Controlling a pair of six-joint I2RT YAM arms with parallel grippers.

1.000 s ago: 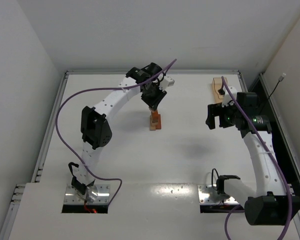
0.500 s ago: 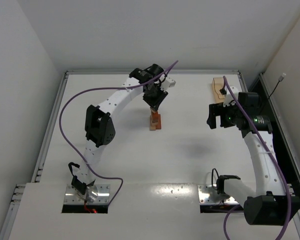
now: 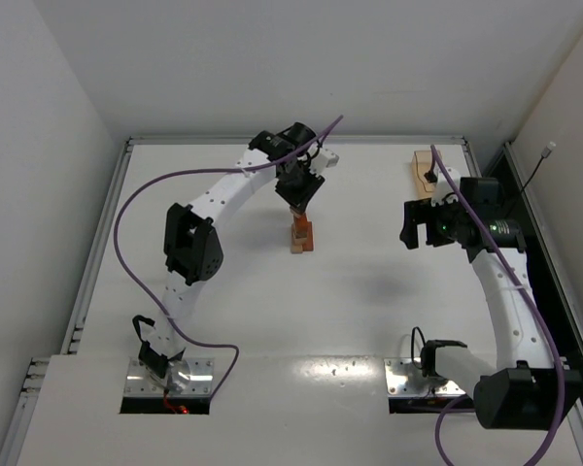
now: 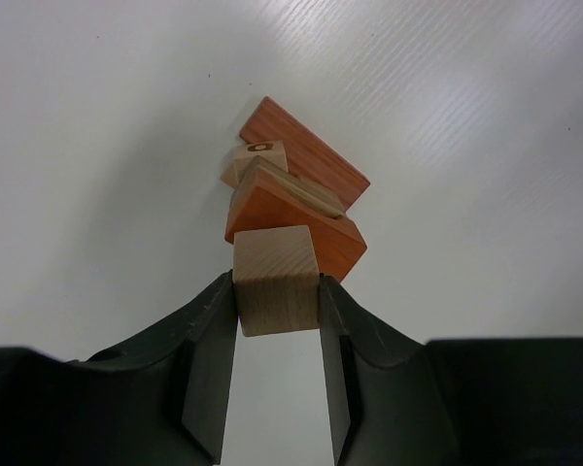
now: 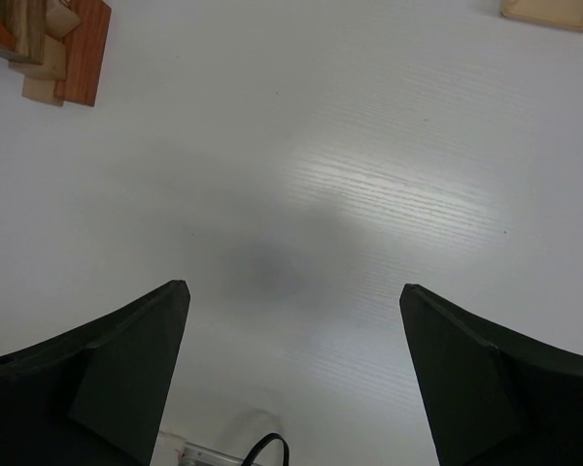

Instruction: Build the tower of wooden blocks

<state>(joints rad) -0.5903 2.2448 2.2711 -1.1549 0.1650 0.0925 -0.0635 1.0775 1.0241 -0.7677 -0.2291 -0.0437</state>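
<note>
The tower's reddish-brown top block is beneath the light tan cube point(image 4: 275, 280), so the cube would end on that block and the robot's left gripper should release it.
The tower point(image 3: 301, 237) stands mid-table, a short stack of reddish-brown and tan wood blocks. In the left wrist view its top is a reddish-brown block point(image 4: 296, 221), with a tan bar and a lower reddish-brown slab point(image 4: 313, 161) beneath. My left gripper point(image 3: 297, 208) is directly over the tower, shut on a light tan cube point(image 4: 275, 280) held between its fingertips point(image 4: 210, 320). I cannot tell whether the cube touches the top block. My right gripper point(image 3: 415, 227) is open and empty, hovering to the right; the tower shows at the top left of the right wrist view point(image 5: 56, 44).
A pale tan tray point(image 3: 426, 173) lies at the back right, behind the right gripper; its edge shows in the right wrist view point(image 5: 554, 10). A raised rim point(image 3: 107, 233) runs around the white table. Purple cables trail from both arms.
The left arm's elbow has shifted slightly to the right. The left gripper stays over the tower with the cube. The right arm has hardly moved.
</note>
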